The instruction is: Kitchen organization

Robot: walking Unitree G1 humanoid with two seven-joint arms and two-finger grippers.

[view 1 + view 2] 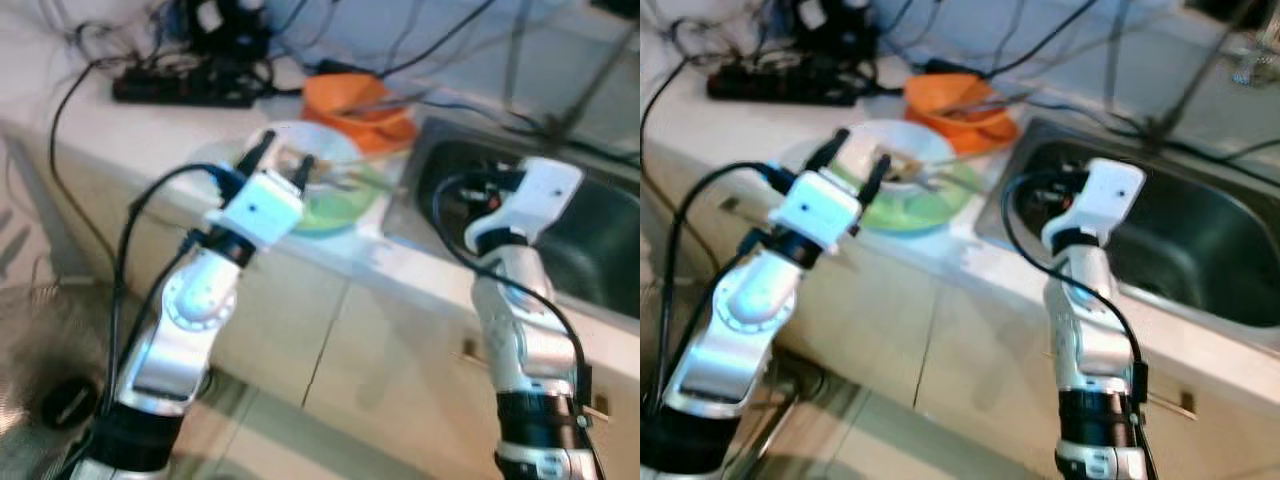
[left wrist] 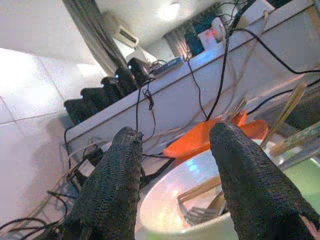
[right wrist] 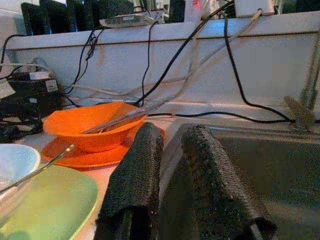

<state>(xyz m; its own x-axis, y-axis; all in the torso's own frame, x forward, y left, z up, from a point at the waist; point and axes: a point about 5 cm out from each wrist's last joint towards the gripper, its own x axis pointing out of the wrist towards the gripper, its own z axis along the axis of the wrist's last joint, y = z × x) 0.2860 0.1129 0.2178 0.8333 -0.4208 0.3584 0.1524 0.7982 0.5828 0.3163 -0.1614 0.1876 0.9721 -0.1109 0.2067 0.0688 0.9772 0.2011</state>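
My left gripper grabs the fork by its handle over the white bowl's rim next, since the fork's teeth lie down in the white bowl.
A white bowl [image 1: 322, 148] holding a fork [image 2: 199, 213] and chopsticks sits on a green plate [image 1: 335, 208] at the counter's front edge. My left gripper [image 1: 287, 152] hovers open just before the bowl's near rim, which lies between its fingers [image 2: 117, 175] in the left wrist view. Behind stands an orange bowl [image 1: 362, 106] with utensils on an orange plate [image 3: 65, 157]. My right gripper [image 1: 1048, 196] hangs over the left edge of the steel sink [image 1: 575, 240], its fingers [image 3: 136, 175] close together with nothing between them.
A black power strip [image 1: 180, 88] and several tangled cables lie at the back of the counter [image 1: 130, 130]. Cabinet doors [image 1: 290, 330] run below the counter edge. A small dark round object [image 1: 66, 404] lies on the floor at lower left.
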